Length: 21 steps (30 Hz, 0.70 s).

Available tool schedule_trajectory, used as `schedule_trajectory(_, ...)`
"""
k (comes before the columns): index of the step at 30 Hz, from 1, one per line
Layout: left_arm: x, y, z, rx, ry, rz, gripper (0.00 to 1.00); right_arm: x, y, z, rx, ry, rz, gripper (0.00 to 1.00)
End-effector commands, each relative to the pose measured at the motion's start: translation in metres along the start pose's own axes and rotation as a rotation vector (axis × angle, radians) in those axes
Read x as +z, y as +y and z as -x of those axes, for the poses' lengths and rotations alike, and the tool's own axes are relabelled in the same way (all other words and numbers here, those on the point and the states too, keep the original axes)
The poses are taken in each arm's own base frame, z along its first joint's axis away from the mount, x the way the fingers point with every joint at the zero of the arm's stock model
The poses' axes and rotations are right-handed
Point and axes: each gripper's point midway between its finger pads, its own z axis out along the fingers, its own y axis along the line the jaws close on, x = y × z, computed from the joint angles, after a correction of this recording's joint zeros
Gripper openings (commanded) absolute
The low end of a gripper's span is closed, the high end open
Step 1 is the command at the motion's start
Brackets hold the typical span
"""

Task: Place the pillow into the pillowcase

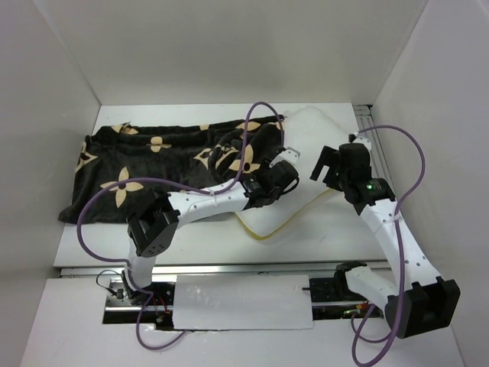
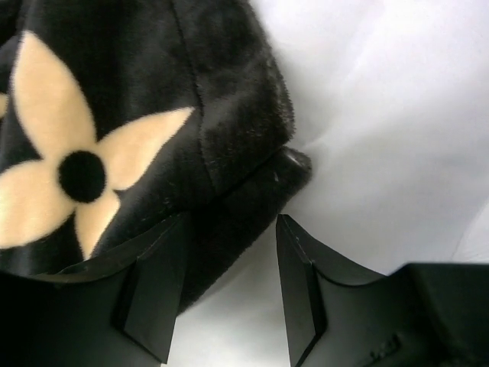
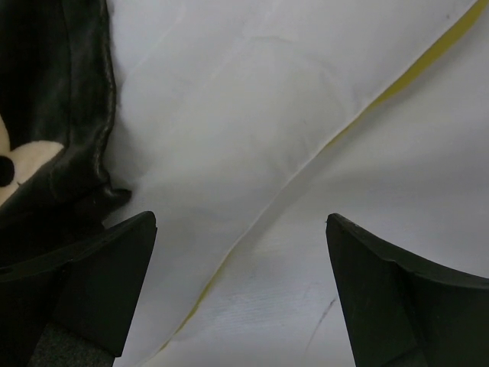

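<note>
My right gripper should grab the pillow (image 1: 313, 138) close to the pillowcase next. Then it can pull the pillow off to the right, clear of the pillowcase.
The dark pillowcase (image 1: 153, 164) with tan flowers lies across the back left of the table. Its right end overlaps the white pillow (image 1: 313, 138), which lies slanted at centre right. My left gripper (image 1: 281, 162) is at that overlap. In the left wrist view the pillowcase (image 2: 153, 92) has its plush hem between the partly closed jaws of the left gripper (image 2: 231, 222), against the left finger. The pillow (image 2: 382, 115) shows white beside the right finger. My right gripper (image 1: 325, 167) hovers wide open over the pillow's right side. The right gripper (image 3: 241, 222) straddles the pillow's yellow piping (image 3: 397, 84) and holds nothing.
White walls (image 1: 46, 115) close in the table on the left, back and right. Bare table top (image 1: 321, 237) lies in front of the pillow. Purple cables (image 1: 405, 153) loop from both arms. A metal rail (image 1: 229, 269) runs along the near edge.
</note>
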Motion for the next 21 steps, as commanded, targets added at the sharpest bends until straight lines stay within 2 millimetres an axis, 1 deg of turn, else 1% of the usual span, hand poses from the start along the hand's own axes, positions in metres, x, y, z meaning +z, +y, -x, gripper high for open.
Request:
schedule_trajectory(1, 0.008, -0.015, 0.012, -0.044, -0.038, -0.035, 0.60, -0.011, -0.003, -0.015, 0.000, 0.035, 0.014, 0.99)
schedule_trajectory(2, 0.008, -0.018, 0.014, -0.050, -0.044, -0.051, 0.60, -0.012, -0.004, -0.017, 0.001, 0.032, 0.016, 1.00)
schedule_trajectory(3, 0.010, -0.025, 0.009, -0.045, -0.029, -0.081, 0.57, -0.012, -0.005, -0.019, -0.001, 0.041, 0.011, 1.00)
schedule_trajectory(4, 0.011, -0.028, 0.006, -0.047, -0.030, -0.094, 0.49, -0.013, -0.003, -0.020, -0.007, 0.044, 0.017, 1.00)
schedule_trajectory(5, 0.013, -0.032, 0.002, -0.039, -0.029, -0.117, 0.37, -0.013, -0.005, -0.023, -0.009, 0.054, 0.012, 1.00)
schedule_trajectory(6, 0.011, -0.030, 0.002, -0.040, -0.030, -0.117, 0.23, -0.014, -0.002, -0.024, -0.015, 0.057, 0.018, 1.00)
schedule_trajectory(7, 0.011, -0.031, 0.004, -0.046, -0.039, -0.120, 0.10, -0.014, 0.003, -0.031, -0.016, 0.088, 0.055, 1.00)
schedule_trajectory(8, 0.009, -0.030, 0.004, -0.062, -0.038, -0.120, 0.00, -0.014, 0.011, -0.034, -0.035, 0.093, 0.097, 1.00)
schedule_trajectory(10, 0.001, -0.017, 0.013, -0.082, -0.059, -0.071, 0.00, -0.008, 0.025, -0.057, -0.082, 0.166, 0.178, 0.97)
schedule_trajectory(11, -0.002, -0.006, 0.021, -0.098, -0.077, -0.042, 0.00, -0.006, 0.032, -0.063, -0.102, 0.179, 0.207, 0.97)
schedule_trajectory(12, -0.007, 0.004, 0.024, -0.099, -0.084, -0.009, 0.00, -0.007, 0.042, -0.074, -0.132, 0.208, 0.243, 0.97)
schedule_trajectory(13, -0.019, 0.016, 0.041, -0.132, -0.118, -0.007, 0.00, -0.007, 0.047, -0.081, -0.150, 0.227, 0.253, 0.97)
schedule_trajectory(14, -0.023, 0.032, 0.048, -0.173, -0.128, 0.024, 0.00, -0.003, 0.051, -0.087, -0.170, 0.243, 0.255, 0.98)
schedule_trajectory(15, -0.028, 0.046, 0.056, -0.202, -0.143, 0.046, 0.00, -0.006, 0.064, -0.095, -0.208, 0.250, 0.289, 0.98)
schedule_trajectory(16, -0.035, 0.057, 0.061, -0.228, -0.149, 0.056, 0.00, -0.007, 0.068, -0.095, -0.229, 0.243, 0.285, 0.98)
schedule_trajectory(17, -0.046, 0.086, 0.070, -0.283, -0.173, 0.094, 0.00, -0.007, 0.075, -0.099, -0.249, 0.241, 0.300, 0.98)
schedule_trajectory(18, -0.050, 0.095, 0.073, -0.335, -0.180, 0.084, 0.00, -0.012, 0.088, -0.105, -0.299, 0.241, 0.333, 0.97)
schedule_trajectory(19, -0.055, 0.106, 0.072, -0.357, -0.178, 0.083, 0.00, -0.016, 0.096, -0.103, -0.327, 0.217, 0.352, 0.97)
schedule_trajectory(20, -0.058, 0.117, 0.075, -0.379, -0.191, 0.078, 0.00, -0.015, 0.097, -0.107, -0.363, 0.212, 0.339, 0.97)
schedule_trajectory(21, -0.063, 0.136, 0.073, -0.406, -0.201, 0.084, 0.00, -0.020, 0.115, -0.111, -0.426, 0.190, 0.387, 0.97)
